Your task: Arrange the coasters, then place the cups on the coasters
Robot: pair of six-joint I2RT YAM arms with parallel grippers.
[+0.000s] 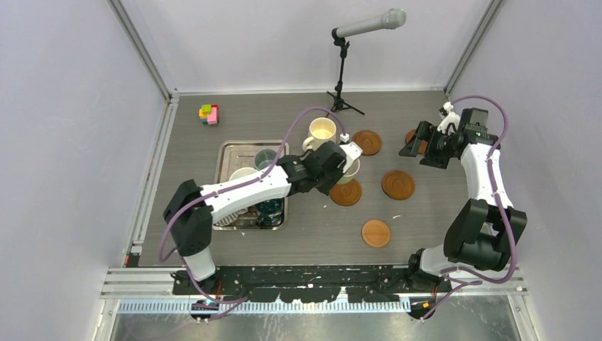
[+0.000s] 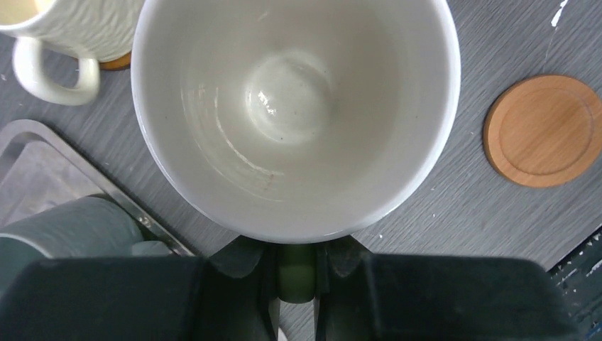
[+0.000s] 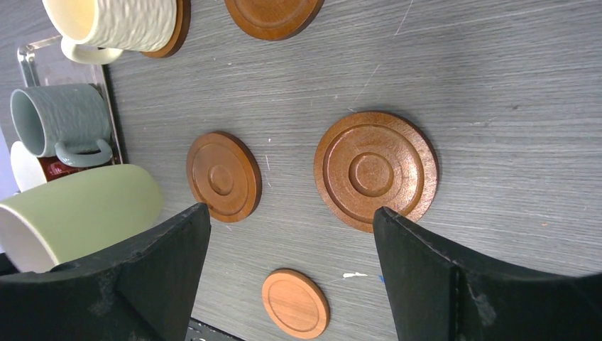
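The pale green cup (image 1: 350,169) would fall from too high and too far left above the brown coaster. My left gripper needs to keep holding the cup and lower it about 8 cm while moving about 3 cm to the right, and only then let go of it on the coaster.
My left gripper (image 1: 345,159) (image 2: 297,250) is shut on the handle of the pale green cup (image 1: 350,169) (image 2: 294,114) (image 3: 85,209), white inside. The cup hangs high above a brown coaster (image 1: 346,192) (image 3: 222,176), a little too far left. The cream cup (image 1: 321,132) (image 2: 78,28) (image 3: 113,21) stands on another coaster (image 3: 175,28). Bare coasters lie at mid-table (image 1: 397,185) (image 3: 373,170), nearer the front (image 1: 375,233) (image 3: 294,303) and further back (image 1: 367,142) (image 3: 273,14). At the right, my right gripper (image 1: 419,148) (image 3: 289,213) is open and empty, partly hiding one more coaster (image 1: 411,136).
A steel tray (image 1: 228,153) (image 2: 42,160) at the left holds more cups, among them a grey-blue one (image 2: 71,227) (image 3: 64,121). A microphone stand (image 1: 342,71) rises at the back and a coloured block toy (image 1: 209,114) sits at the back left.
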